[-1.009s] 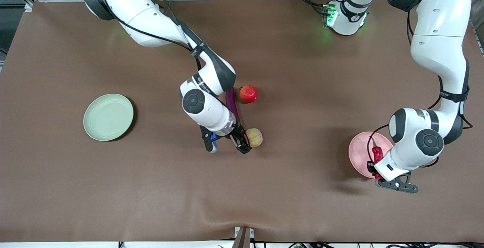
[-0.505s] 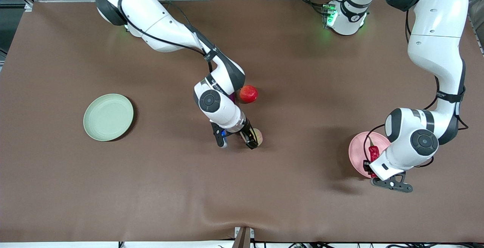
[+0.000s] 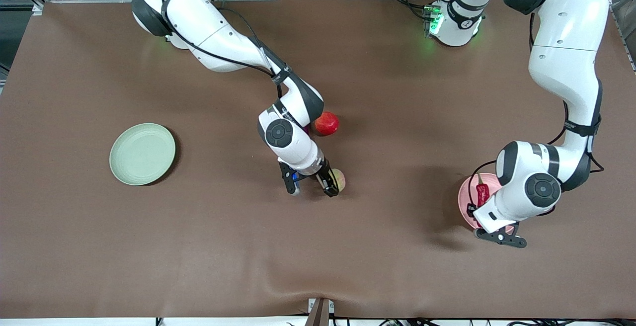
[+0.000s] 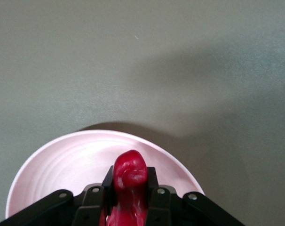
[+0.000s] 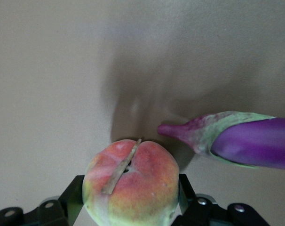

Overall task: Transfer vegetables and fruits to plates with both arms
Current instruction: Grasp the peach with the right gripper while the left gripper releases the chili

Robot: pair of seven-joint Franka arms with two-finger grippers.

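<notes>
The red chili pepper (image 3: 483, 194) is low inside the pink plate's rim (image 3: 465, 195), so the pepper would lie in place if I opened now: my left gripper should release it.
My right gripper (image 5: 132, 200) is shut on the yellowish-pink peach (image 5: 133, 183), low at the table's middle (image 3: 339, 179). The purple eggplant (image 5: 255, 143) lies just beside the peach, its stem end toward it; the right arm covers most of it in the front view. The red pomegranate-like fruit (image 3: 326, 123) sits farther from the front camera than the peach. My left gripper (image 4: 130, 200) is shut on the red chili pepper (image 4: 130, 179) and hangs over the pink plate (image 4: 62, 160), which lies toward the left arm's end (image 3: 466, 202). The green plate (image 3: 142, 153) holds nothing.
Brown cloth covers the table (image 3: 397, 266), with a raised fold near its front edge. The arms' bases, one lit green (image 3: 435, 20), stand along the edge farthest from the front camera.
My right gripper slid onto the peach and shut on it. The left arm carried the chili a little toward the table's middle, over the pink plate.
</notes>
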